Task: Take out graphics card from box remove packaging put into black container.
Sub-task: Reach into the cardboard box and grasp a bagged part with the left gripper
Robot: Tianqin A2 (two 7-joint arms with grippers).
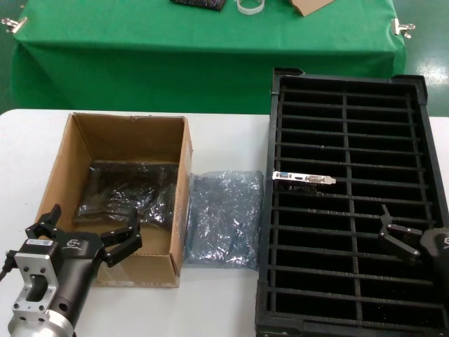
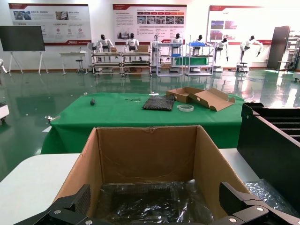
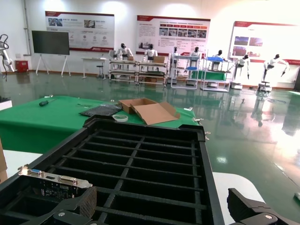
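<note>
My left gripper pinches the plastic of the wrapped board (image 1: 128, 191) by its loose crinkled edge (image 1: 169, 185) next, since the board lies flat in the box.
The brown box (image 1: 119, 203) stands on the white table at the left, with a dark board wrapped in shiny plastic (image 1: 130, 193) lying on its floor. It also shows in the left wrist view (image 2: 154, 201). An empty grey-blue packaging bag (image 1: 223, 217) lies between the box and the black container (image 1: 351, 210). A graphics card (image 1: 303, 179) stands in a slot near the container's left side, silver bracket up; it also shows in the right wrist view (image 3: 54, 178). My left gripper (image 1: 90, 235) is open and empty at the box's near wall. My right gripper (image 1: 403, 235) is open and empty above the container's right half.
A green-covered table (image 1: 210, 49) stands behind, with a tape roll (image 1: 250, 5), a dark mat and a small open carton (image 2: 201, 97) on it. The white table's far edge lies close behind the box and the container.
</note>
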